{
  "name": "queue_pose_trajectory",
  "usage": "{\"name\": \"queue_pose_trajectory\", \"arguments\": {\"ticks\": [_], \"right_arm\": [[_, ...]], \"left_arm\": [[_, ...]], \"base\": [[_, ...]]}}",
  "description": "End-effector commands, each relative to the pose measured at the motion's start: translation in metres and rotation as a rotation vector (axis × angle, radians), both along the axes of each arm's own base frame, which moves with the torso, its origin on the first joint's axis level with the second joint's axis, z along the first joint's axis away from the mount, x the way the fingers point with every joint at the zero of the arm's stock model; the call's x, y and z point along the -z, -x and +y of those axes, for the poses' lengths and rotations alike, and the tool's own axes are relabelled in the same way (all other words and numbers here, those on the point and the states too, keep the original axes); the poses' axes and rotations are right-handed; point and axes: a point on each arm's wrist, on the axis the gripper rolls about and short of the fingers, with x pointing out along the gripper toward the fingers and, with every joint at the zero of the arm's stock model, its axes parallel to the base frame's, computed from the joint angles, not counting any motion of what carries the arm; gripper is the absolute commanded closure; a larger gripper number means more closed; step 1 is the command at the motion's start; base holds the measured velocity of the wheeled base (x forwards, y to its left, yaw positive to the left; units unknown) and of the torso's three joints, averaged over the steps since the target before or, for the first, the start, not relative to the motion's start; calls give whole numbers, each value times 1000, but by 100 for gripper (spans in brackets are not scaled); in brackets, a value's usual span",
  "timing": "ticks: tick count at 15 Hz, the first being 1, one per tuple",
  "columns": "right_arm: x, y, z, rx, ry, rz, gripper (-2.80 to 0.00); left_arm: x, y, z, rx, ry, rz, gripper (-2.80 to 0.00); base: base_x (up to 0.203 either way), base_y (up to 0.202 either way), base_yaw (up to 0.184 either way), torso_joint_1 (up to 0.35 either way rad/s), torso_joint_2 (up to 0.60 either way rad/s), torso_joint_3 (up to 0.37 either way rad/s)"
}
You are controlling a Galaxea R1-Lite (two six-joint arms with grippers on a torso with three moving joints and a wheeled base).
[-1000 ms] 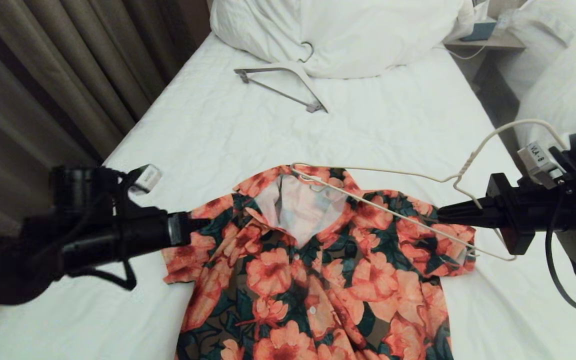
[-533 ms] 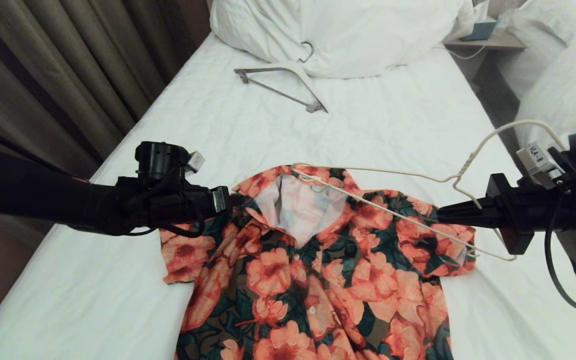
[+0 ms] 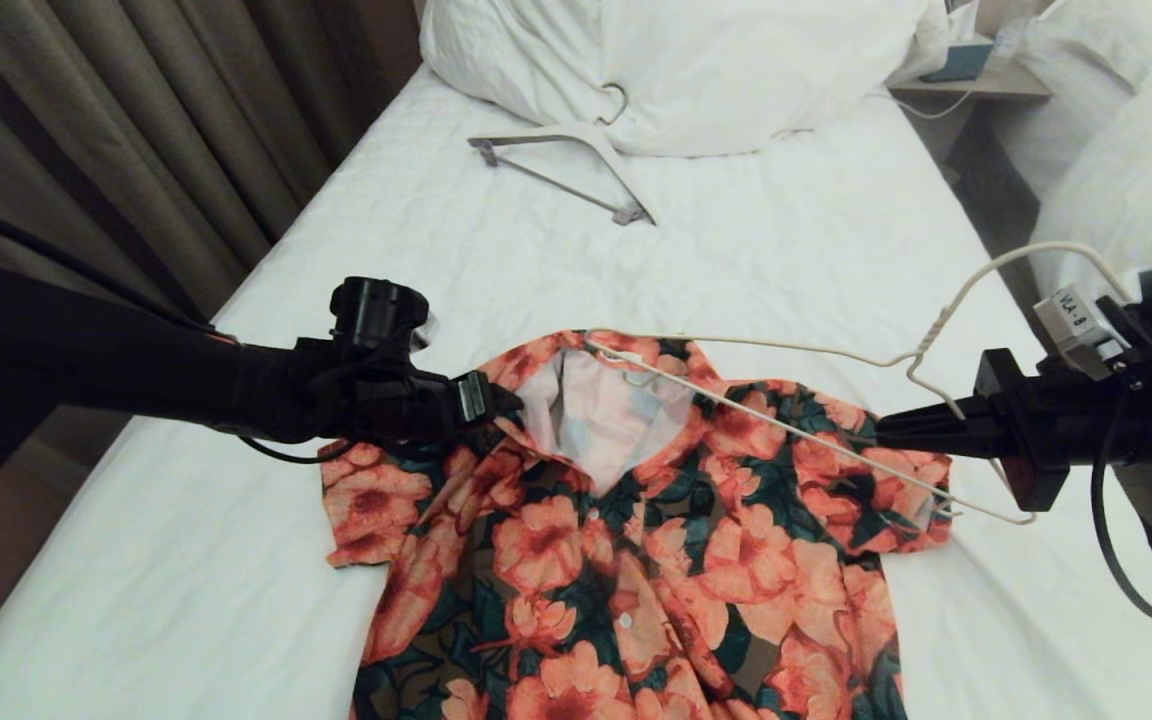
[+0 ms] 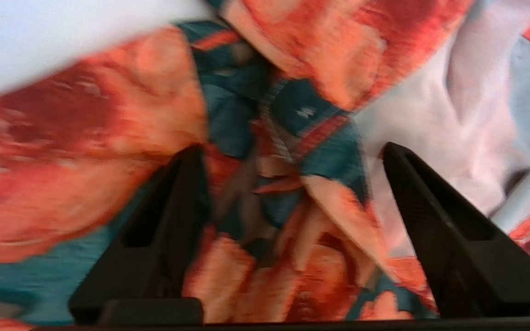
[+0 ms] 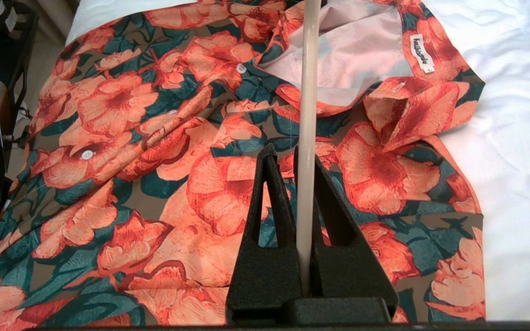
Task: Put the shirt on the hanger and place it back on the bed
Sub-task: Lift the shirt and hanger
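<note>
The neckline should open for the cream wire hanger, so the robot's left gripper will next grab the shirt (image 3: 616, 540) by its collar flap (image 3: 531, 445).
The shirt (image 3: 616, 540), orange flowers on dark green, lies front up on the bed (image 3: 786, 230) with its collar open and pale inside showing. My left gripper (image 3: 508, 402) sits at the collar's left edge. In the left wrist view it (image 4: 291, 149) is open, with the collar flap (image 4: 320, 151) of the shirt lying between its spread fingers. My right gripper (image 3: 886, 428) is shut on the cream wire hanger (image 3: 796, 345), which is tilted over the shirt's right shoulder. The far end of the hanger reaches the collar. In the right wrist view the hanger wire (image 5: 308, 92) runs out between the closed fingers (image 5: 288, 151).
A thicker grey-white hanger (image 3: 576, 165) lies near the pillows (image 3: 696, 70) at the head of the bed. Brown curtains (image 3: 136, 130) hang along the left. A nightstand (image 3: 976, 75) and a second bed (image 3: 1126, 170) stand to the right.
My left arm has swung rightward from the sleeve to the shirt's collar, and its gripper has opened. The right arm, hanger and shirt have stayed put.
</note>
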Motion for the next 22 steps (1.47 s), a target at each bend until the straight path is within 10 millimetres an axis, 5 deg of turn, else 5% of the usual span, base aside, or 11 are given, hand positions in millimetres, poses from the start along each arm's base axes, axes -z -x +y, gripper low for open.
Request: {"name": "queue_pose_trajectory", "arguments": {"ticks": [1, 14, 15, 22], "right_arm": [[0, 0, 0, -5, -2, -5, 0], [-1, -1, -4, 20, 7, -9, 0], [-1, -1, -4, 20, 7, -10, 0], [-2, 0, -6, 25, 7, -12, 0]], "left_arm": [[0, 3, -10, 20, 10, 1, -280], [5, 7, -27, 40, 46, 29, -280], [6, 7, -27, 41, 46, 31, 0], [10, 4, -28, 36, 44, 32, 0]], "base": [[0, 0, 0, 0, 0, 0], [0, 0, 0, 0, 0, 0], [0, 0, 0, 0, 0, 0], [0, 0, 0, 0, 0, 0]]}}
